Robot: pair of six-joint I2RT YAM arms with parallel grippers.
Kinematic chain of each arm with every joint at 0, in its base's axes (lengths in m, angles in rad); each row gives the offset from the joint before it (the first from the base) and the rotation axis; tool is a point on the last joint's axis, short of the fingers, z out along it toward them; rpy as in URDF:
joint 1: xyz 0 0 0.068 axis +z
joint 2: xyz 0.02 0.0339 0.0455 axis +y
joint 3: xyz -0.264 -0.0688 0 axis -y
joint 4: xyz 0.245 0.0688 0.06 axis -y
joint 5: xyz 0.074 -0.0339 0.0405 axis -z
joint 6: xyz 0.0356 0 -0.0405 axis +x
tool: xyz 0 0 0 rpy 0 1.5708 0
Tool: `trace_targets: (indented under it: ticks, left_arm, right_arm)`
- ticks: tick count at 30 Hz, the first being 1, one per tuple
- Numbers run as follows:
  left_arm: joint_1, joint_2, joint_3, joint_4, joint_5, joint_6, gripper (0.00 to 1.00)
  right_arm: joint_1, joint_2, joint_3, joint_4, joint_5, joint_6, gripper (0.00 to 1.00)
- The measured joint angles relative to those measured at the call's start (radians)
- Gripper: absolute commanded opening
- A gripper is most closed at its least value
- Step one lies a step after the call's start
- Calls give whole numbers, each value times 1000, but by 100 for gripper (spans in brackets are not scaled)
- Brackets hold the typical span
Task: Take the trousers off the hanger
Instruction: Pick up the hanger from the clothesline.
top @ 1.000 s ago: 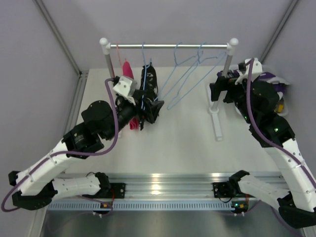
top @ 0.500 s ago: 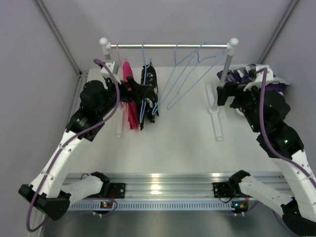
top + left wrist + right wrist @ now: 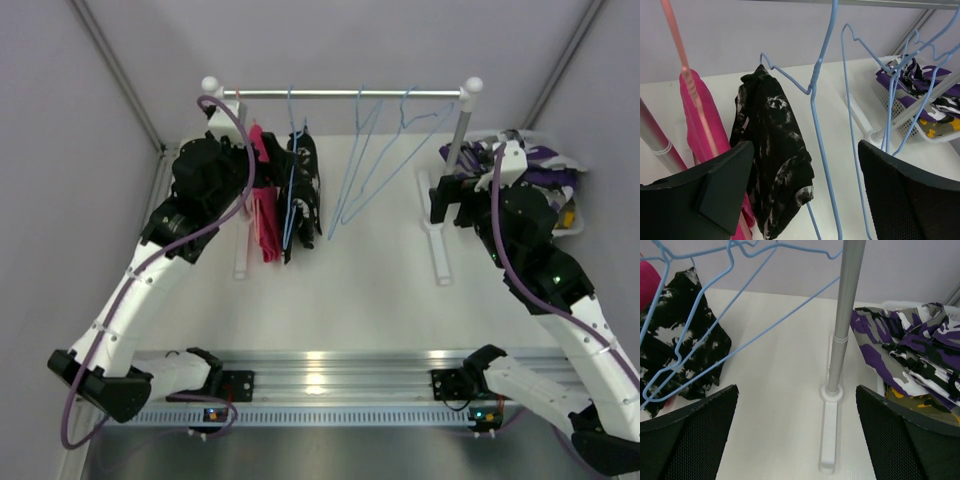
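Note:
The black trousers (image 3: 772,150) should stay free for my right gripper to take off, so my left gripper should pick up the blue hanger at its neck, just below the twisted hook (image 3: 813,86).
The hot pink trousers (image 3: 265,218) hang on a pink hanger at the left of the rail. The black trousers with white print (image 3: 304,190) hang beside them on a blue hanger (image 3: 291,210). My left gripper (image 3: 256,178) is open and empty, over the pink pair, just left of the black pair. In the left wrist view the black trousers (image 3: 772,150) and the pink pair (image 3: 695,115) hang ahead of the left gripper (image 3: 805,150). The purple camouflage pair (image 3: 545,165) and the yellow-olive pair (image 3: 568,215) lie in the basket (image 3: 578,190). My right gripper (image 3: 447,197) is open and empty by the right post.
Two empty blue hangers (image 3: 375,150) hang on the rail (image 3: 340,93) right of the black pair. The right post (image 3: 842,315) and its white foot (image 3: 829,440) stand straight ahead between the right gripper's (image 3: 796,390) jaws. The left post (image 3: 212,100) is beside the left arm.
My left arm has pulled up and back from the black trousers toward the left post; the trousers stay on their hanger. My right gripper has shifted slightly left, near the right post.

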Motion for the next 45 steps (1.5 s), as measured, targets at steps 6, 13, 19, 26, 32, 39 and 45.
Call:
trace_targets:
  ticks: [6, 13, 19, 26, 32, 39, 45]
  left_arm:
    - [-60, 69, 55, -17, -39, 31, 89]
    - [-102, 153, 140, -24, -110, 70, 89]
    - [-107, 225, 163, -25, -180, 92, 86]
    - [-113, 274, 185, -26, -211, 98, 65]
    - [-119, 292, 207, -23, -214, 103, 44]
    - [-121, 301, 208, -22, -213, 105, 29]
    - [-121, 303, 208, -22, -230, 113, 4]
  right_arm:
    - [0, 9, -18, 8, 0, -1, 99]
    - [0, 12, -38, 22, 0, 0, 99]
    - [0, 12, -63, 26, 0, -2, 99]
    - [0, 17, -72, 26, 1, -10, 100]
    - [0, 24, -72, 32, 1, -18, 100]
    - [0, 31, -72, 39, 0, -21, 99]
    - [0, 32, -77, 42, 0, -27, 99]
